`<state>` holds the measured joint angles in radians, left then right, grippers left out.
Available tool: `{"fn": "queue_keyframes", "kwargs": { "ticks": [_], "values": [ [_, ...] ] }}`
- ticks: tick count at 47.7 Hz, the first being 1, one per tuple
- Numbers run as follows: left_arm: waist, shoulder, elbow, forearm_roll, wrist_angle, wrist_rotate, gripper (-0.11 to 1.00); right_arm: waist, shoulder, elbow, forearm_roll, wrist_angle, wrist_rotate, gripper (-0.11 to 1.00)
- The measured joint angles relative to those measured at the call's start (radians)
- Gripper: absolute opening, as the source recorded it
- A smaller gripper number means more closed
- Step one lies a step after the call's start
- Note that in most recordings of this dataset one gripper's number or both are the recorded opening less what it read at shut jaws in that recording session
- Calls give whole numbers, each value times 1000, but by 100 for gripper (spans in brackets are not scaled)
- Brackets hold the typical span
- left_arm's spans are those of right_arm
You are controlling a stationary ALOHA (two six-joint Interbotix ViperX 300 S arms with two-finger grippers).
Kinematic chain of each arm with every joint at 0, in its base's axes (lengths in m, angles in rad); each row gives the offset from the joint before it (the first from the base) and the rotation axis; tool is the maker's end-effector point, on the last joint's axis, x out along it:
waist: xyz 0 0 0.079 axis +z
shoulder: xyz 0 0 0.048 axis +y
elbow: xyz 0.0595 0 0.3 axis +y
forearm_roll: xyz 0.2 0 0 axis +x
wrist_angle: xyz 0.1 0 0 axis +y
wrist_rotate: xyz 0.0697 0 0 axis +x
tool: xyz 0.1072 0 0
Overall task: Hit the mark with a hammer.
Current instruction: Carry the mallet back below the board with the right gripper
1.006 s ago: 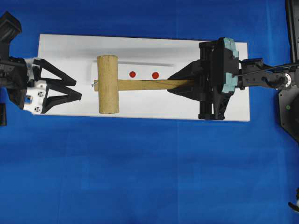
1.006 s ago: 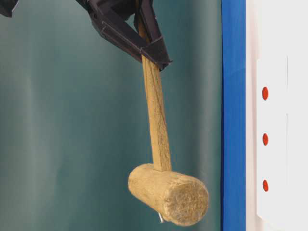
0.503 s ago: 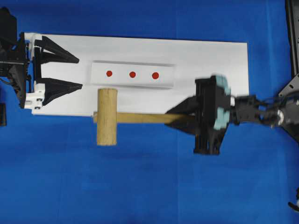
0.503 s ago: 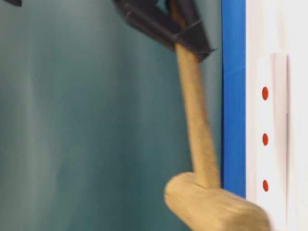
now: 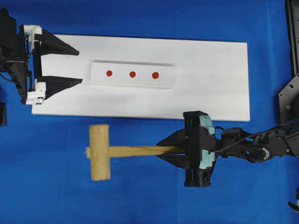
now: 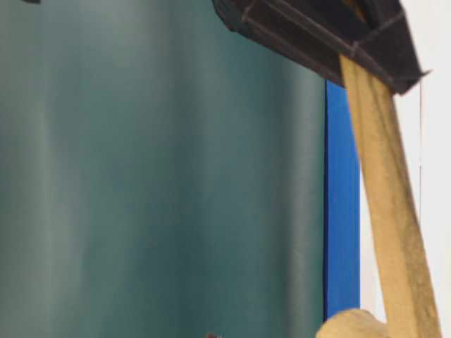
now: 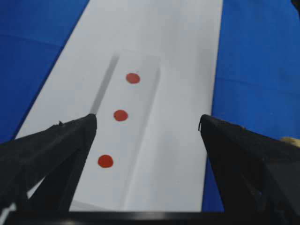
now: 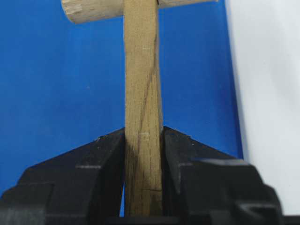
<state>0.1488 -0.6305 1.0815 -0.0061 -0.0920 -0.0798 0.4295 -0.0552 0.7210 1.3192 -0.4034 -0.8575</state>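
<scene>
The blue cloth is well below the hammer's raised head (image 5: 100,152) (image 8: 96,11), so it is too early to let go. My right gripper should first move the hammer down.
The hammer (image 5: 100,152), a light wooden mallet, lies level over the blue cloth just in front of the white board (image 5: 210,93), its head pointing left. My right gripper (image 5: 161,150) is shut on the handle's far end, and the wrist view shows both fingers pressed flat on the handle (image 8: 142,84). Three red marks (image 5: 132,74) sit in a row on a raised white strip on the board. My left gripper (image 5: 78,65) is open at the board's left end, aimed along the row of marks (image 7: 121,115), with nothing between its fingers.
Blue cloth (image 5: 140,196) covers the table around the board. The right arm's base stands at the right edge (image 5: 292,98). In the table-level view the handle (image 6: 387,211) and part of the head (image 6: 352,325) fill the right side.
My right gripper has swung the hammer off the board, from over the marks to the blue cloth in front. The left gripper shifted up to the board's left end and turned.
</scene>
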Motion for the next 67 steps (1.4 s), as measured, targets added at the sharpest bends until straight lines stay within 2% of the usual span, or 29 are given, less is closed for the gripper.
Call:
{"fn": "queue_keyframes", "kwargs": {
  "ticks": [29, 67],
  "values": [
    [0, -3, 5, -2, -2, -3, 89, -5, 230, -89, 3, 35, 14, 9],
    [2, 2, 12, -2, -2, -6, 89, -18, 295, -81, 6, 75, 29, 9]
  ]
}}
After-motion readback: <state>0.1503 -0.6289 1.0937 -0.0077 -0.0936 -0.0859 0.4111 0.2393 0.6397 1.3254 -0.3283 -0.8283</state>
